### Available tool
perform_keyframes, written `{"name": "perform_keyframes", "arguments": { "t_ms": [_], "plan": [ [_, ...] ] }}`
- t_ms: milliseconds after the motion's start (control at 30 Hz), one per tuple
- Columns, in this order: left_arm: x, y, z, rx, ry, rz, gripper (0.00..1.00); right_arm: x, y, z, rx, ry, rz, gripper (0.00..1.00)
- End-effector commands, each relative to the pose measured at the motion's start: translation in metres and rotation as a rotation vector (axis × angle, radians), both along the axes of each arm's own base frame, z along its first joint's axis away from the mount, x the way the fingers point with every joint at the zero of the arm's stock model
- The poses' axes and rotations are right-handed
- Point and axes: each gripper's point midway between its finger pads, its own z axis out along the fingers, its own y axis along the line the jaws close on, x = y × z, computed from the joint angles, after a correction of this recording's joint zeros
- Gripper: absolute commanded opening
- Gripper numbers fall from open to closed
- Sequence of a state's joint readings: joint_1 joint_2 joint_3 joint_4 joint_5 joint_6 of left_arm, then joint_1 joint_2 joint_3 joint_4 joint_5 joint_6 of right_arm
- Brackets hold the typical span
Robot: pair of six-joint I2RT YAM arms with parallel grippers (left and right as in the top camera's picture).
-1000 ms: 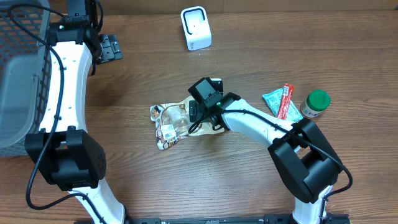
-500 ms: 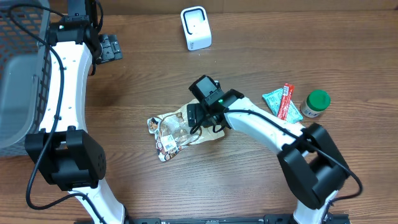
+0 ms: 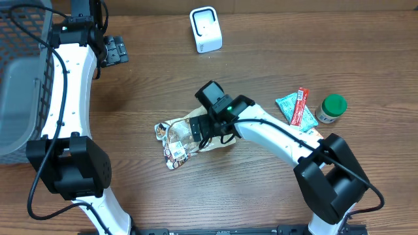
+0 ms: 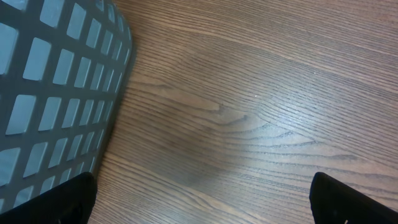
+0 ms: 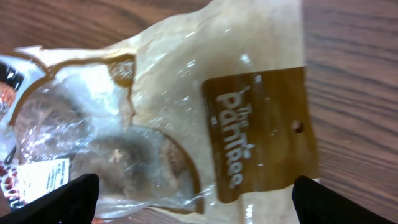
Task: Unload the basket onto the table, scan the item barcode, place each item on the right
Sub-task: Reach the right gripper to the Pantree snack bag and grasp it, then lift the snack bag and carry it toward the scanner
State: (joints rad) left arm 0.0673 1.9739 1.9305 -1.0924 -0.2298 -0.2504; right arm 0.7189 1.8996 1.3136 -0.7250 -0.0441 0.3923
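Observation:
My right gripper should next grab the snack bag by its tan end with the brown printed panel, so the white label stays uncovered and its barcode can be scanned.
The item is a clear and tan snack bag lying flat near the table's middle. It fills the right wrist view, brown printed panel up, with a white label near its left end. My right gripper hovers over the bag's right part. The gripper is open, its fingertips wide apart on either side of the bag and nothing held. A white scanner stands at the back. My left gripper is far off at the back left, open over bare wood.
A grey mesh basket stands along the left edge, its wall close beside the left gripper. At the right lie a red stick pack, a teal packet and a green-lidded jar.
My right gripper has moved a little left and toward the front over the bag. The bag has shifted slightly toward the front. The left arm has not moved.

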Motion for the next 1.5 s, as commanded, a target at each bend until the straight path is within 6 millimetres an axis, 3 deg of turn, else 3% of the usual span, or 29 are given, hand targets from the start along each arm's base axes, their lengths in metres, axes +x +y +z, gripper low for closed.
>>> {"name": "perform_keyframes", "arguments": {
  "t_ms": [0,233,433,533,833,1033,1133,1467],
  "plan": [
    [0.000,0.001,0.001,0.019,0.003,-0.014,1.00,-0.005,-0.003,0.000,-0.039,-0.038,0.015,1.00],
    [0.000,0.001,0.001,0.019,0.003,-0.014,1.00,-0.015,0.001,-0.013,-0.070,-0.040,0.037,1.00],
    [0.000,0.001,0.001,0.019,0.003,-0.014,1.00,-0.023,-0.005,-0.050,-0.140,0.026,0.044,1.00],
    [0.001,0.001,0.001,0.019,0.003,-0.014,1.00,-0.028,-0.009,-0.062,-0.165,0.060,0.042,0.95],
    [0.001,0.001,0.001,0.019,0.003,-0.014,1.00,-0.023,-0.009,-0.052,-0.139,0.070,-0.016,0.92],
    [0.000,0.001,0.001,0.019,0.003,-0.014,1.00,0.005,0.004,0.000,-0.066,-0.011,-0.039,0.93],
    [0.001,0.001,0.001,0.019,0.003,-0.014,1.00,0.013,0.009,0.015,-0.039,-0.044,-0.043,0.93],
    [0.000,0.001,0.001,0.019,0.003,-0.014,1.00,0.016,-0.004,-0.001,-0.124,-0.065,-0.036,0.92]
  ]
}}
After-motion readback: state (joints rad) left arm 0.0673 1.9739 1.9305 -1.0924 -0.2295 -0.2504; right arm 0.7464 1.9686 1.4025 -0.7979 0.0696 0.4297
